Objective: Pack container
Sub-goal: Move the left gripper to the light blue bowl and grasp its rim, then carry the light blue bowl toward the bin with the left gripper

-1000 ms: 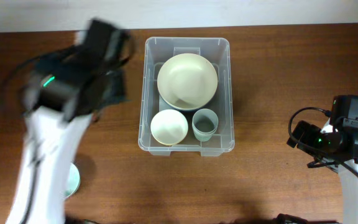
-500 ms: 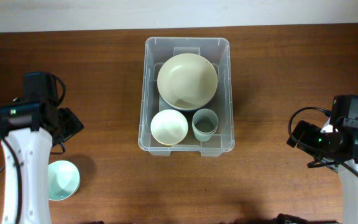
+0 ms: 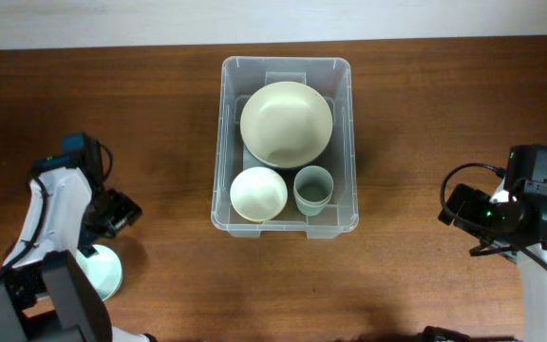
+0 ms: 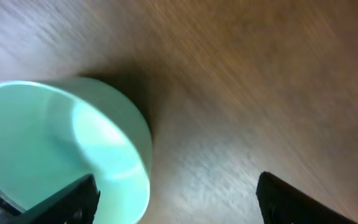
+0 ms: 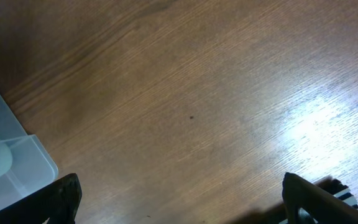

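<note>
My left gripper's open fingers are above the mint bowl's rim and would miss it, so they must lower before closing.
The container (image 3: 224,142), a clear plastic bin, stands mid-table. It holds a large cream bowl (image 3: 286,123), a small cream bowl (image 3: 258,194) and a pale green cup (image 3: 312,190). A mint-green bowl (image 3: 105,271) sits on the table at the front left, partly under my left arm. My left gripper (image 3: 119,216) hovers just above it, open. In the left wrist view the mint bowl (image 4: 61,143) fills the lower left, its rim reaching between the fingers of the left gripper (image 4: 176,205). My right gripper (image 5: 188,199) is open over bare wood.
The corner of the container (image 5: 8,165) shows at the left edge of the right wrist view. My right arm (image 3: 511,214) rests at the right side, well away from the bin. The surface is a brown wooden table (image 3: 425,104).
My left arm has swung from beside the container down to the front left, over the mint bowl. The right arm and the bin's contents have not moved.
</note>
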Robot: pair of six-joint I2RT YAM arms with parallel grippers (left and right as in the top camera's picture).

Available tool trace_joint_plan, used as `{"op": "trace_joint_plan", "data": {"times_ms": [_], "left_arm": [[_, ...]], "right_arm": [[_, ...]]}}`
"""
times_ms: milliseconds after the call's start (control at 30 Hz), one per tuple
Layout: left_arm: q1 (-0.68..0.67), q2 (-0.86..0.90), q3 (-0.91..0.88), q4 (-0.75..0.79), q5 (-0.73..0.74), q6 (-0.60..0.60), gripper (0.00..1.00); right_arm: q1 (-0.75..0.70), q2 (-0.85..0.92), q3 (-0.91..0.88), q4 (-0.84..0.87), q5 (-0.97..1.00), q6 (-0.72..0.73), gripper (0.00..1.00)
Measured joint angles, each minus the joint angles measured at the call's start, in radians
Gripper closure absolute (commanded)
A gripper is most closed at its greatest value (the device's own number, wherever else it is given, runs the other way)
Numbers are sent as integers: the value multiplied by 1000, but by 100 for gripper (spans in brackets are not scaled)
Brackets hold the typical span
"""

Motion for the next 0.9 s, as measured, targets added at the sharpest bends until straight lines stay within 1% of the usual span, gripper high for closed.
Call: {"op": "trace_joint_plan", "data": {"times_ms": [133,167,200,233,267,300,367,467,500,600,767,900], "left_arm": [[34,1,-129,96,20,-7,17],[39,1,-143,105,23,-7,19],[41,1,-163,124,27,-7,22],[41,1,-167,129,31,-7,28],[41,1,-169,136,34,-11,42],[41,1,-169,146,35,-10,53],[41,1,-169,167,38,-7,71],[41,1,-169,195,38,2,90],[41,1,-169,200,40,2,94],[41,1,-169,209,41,4,99],[41,1,-161,201,34,10,99],[16,-1,-76,95,38,25,99]], "right_arm": [[0,0,0,1,0,0,1],[0,0,0,1,0,0,1],[0,0,0,0,0,0,1],[0,0,0,1,0,0,1],[0,0,0,0,0,0,1],[0,0,0,0,0,0,1],[0,0,0,0,0,0,1],[0,0,0,0,0,0,1],[0,0,0,0,0,0,1],[0,0,0,0,0,0,1],[0,0,0,0,0,0,1],[0,0,0,5,0,0,1]]}}
